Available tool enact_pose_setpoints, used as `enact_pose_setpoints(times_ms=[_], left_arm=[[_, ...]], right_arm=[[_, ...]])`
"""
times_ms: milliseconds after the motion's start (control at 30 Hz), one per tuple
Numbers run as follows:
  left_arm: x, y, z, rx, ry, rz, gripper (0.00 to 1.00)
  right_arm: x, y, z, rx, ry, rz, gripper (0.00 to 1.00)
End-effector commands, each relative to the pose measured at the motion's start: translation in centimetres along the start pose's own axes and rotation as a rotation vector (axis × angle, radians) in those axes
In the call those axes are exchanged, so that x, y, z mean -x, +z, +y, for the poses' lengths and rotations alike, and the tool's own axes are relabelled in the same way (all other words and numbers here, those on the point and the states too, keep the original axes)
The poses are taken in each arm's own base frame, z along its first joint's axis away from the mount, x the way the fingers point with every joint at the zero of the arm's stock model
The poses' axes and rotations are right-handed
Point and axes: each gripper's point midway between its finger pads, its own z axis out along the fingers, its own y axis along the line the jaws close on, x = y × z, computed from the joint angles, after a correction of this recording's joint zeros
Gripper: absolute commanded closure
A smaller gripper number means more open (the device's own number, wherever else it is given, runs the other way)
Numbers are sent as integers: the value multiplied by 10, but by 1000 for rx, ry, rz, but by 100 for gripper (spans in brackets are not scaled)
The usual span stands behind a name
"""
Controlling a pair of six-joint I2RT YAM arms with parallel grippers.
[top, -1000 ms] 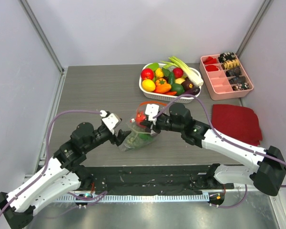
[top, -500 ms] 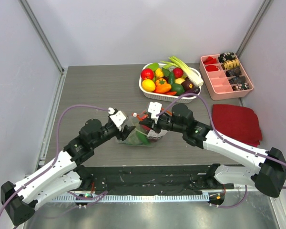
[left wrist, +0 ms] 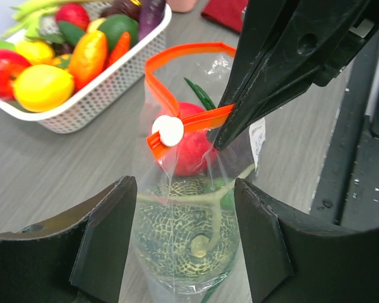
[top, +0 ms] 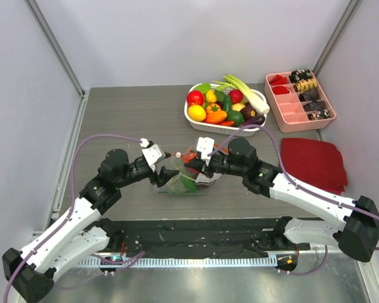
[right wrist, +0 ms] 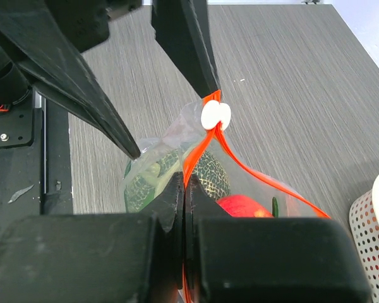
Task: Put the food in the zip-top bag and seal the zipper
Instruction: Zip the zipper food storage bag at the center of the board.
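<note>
I should next use my left gripper to grab the zip-top bag's zipper end point(top: 177, 154) point(left wrist: 156, 146) beside the white slider, so the slider stays free to seal the zipper.
The clear zip-top bag point(top: 182, 178) stands mid-table between my two grippers. It holds a round grey-green netted head point(left wrist: 186, 227), a round red fruit point(left wrist: 191, 148) and a green stalk. The orange-red zipper point(left wrist: 191, 122) is partly open, with its white slider point(left wrist: 170, 130) at one end. My right gripper point(right wrist: 185, 189) is shut on the zipper strip point(right wrist: 196, 158) just below the slider point(right wrist: 215, 115). My left gripper point(left wrist: 186, 243) is open, one finger on each side of the bag's lower part. It also shows in the top view point(top: 162, 174), as does the right gripper point(top: 200, 165).
A white basket point(top: 196, 121) of toy produce stands behind the bag. A pink divided tray point(top: 290, 117) is at the back right and a dark red cloth point(top: 312, 161) lies to the right. A black strip runs along the near table edge.
My left arm has reached forward and right, and its open fingers now flank the bag. The bag has stayed in about the same place. My right gripper keeps its hold on the zipper.
</note>
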Motion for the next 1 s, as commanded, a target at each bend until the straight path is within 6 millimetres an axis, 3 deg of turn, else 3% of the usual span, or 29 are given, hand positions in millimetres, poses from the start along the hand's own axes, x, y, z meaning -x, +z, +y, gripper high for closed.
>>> enact_pose_setpoints(times_ms=[0,300,500,633,700,733,767,833,967], left_arm=[[23,7,-6,-85,-8,-55,34],[19,24,7,-94,-37,-75,52],[23,29,0,-159,-47,-89,74],[25,30,-7,-206,-56,-74,100],[20,28,-5,-185,-67,-52,100],[16,28,1,-146,-71,-38,100],[16,27,3,-135,-68,-37,100],[13,23,4,-124,-31,-36,100],[8,18,1,-142,10,-11,100]], right_arm=[[35,-5,-3,-3,-79,-121,99],[33,-7,1,10,-95,-127,99],[30,-6,4,31,-93,-122,99],[28,-5,4,33,-87,-108,99],[28,-6,4,31,-83,-93,93],[28,-7,2,25,-83,-87,78],[24,-9,1,14,-69,-59,70],[34,-13,-4,-8,-59,-52,54],[49,-24,-8,-27,-29,-16,41]])
